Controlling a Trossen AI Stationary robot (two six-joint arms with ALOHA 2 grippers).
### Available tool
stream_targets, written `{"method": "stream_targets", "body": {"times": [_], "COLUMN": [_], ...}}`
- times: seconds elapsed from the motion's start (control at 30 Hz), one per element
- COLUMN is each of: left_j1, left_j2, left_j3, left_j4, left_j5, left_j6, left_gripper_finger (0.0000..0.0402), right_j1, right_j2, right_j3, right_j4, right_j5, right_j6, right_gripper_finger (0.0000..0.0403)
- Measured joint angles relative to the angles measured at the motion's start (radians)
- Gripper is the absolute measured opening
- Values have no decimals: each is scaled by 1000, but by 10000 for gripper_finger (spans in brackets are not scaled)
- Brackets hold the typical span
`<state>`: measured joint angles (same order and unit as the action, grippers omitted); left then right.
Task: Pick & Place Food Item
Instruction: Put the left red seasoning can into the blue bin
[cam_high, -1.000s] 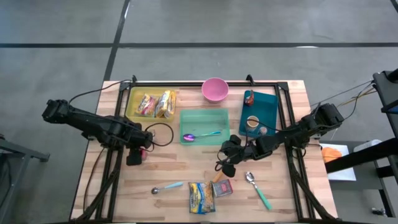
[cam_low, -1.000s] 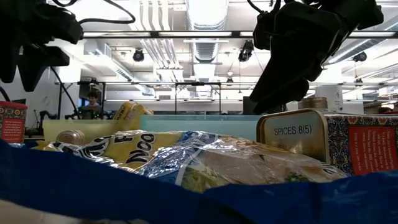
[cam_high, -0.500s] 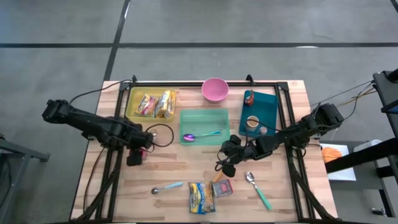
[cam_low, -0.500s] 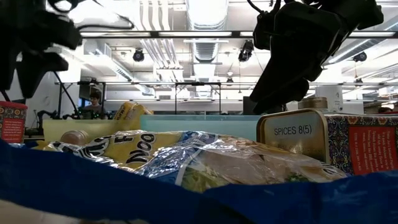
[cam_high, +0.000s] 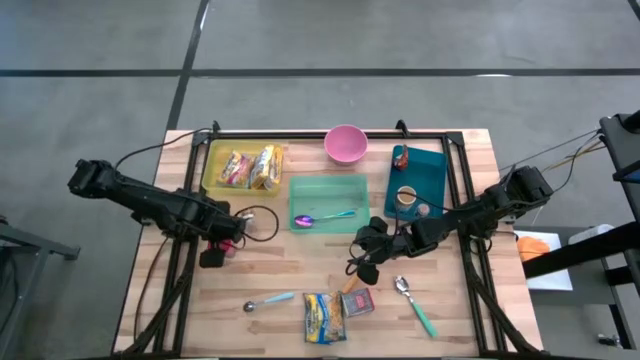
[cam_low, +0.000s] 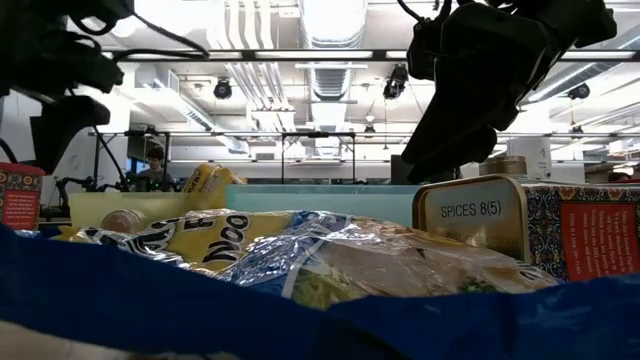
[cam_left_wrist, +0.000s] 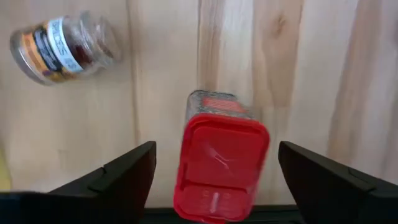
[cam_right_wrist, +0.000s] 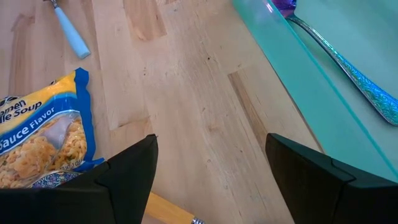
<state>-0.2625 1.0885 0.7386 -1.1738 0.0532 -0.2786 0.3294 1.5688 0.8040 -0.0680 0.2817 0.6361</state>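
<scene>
My left gripper's fingers are still above the red lid (cam_left_wrist: 221, 165), so it is too early to close on the lid. My left gripper lowers first now.
A shaker with a red flip lid (cam_left_wrist: 221, 165) stands on the wooden table at the left (cam_high: 229, 243). My left gripper (cam_left_wrist: 216, 149) points straight down over it, open. Its two fingers stand on either side of the lid, with bare wood showing in both gaps. A small glass jar (cam_left_wrist: 62, 46) lies on its side close by. My right gripper (cam_right_wrist: 211, 140) hangs open above the table's middle (cam_high: 372, 255), slanting down, with nothing between its fingers.
A yellow tray of snack packs (cam_high: 245, 165), a pink bowl (cam_high: 346, 144), a green tray with a spoon (cam_high: 328, 203) and a teal tray (cam_high: 417, 180) line the far side. A ramen pack (cam_high: 323, 317), a spice box (cam_high: 357, 301) and two spoons (cam_high: 268, 300) (cam_high: 415, 305) lie near the front edge.
My left gripper has sunk a little toward the table over the red-lidded shaker. The shaker stays where it was.
</scene>
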Motion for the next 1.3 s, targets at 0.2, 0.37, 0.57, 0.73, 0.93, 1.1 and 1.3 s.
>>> {"method": "stream_targets", "body": {"times": [0.2,0.37,0.57,0.73,0.93,1.1,1.3], "left_j1": [-38,-48,-50,-51,-51,-51,-51], "left_j2": [0,2,2,3,41,61,60], "left_j3": [-51,-56,-69,-103,-96,-66,27], "left_j4": [44,60,78,82,83,86,138], "left_j5": [-5,-5,-5,-1,5,44,35], "left_j6": [37,15,-36,-93,-176,-199,-221], "left_gripper_finger": [348,348,332,282,218,218,218], "right_j1": [0,0,0,0,0,0,0], "right_j2": [0,0,0,0,0,0,0], "right_j3": [0,0,0,0,0,0,0], "right_j4": [0,0,3,8,20,39,102], "right_j5": [0,0,2,5,5,6,2], "right_j6": [0,-2,-7,-7,-8,-22,-74], "right_gripper_finger": [295,295,295,295,295,295,295]}}
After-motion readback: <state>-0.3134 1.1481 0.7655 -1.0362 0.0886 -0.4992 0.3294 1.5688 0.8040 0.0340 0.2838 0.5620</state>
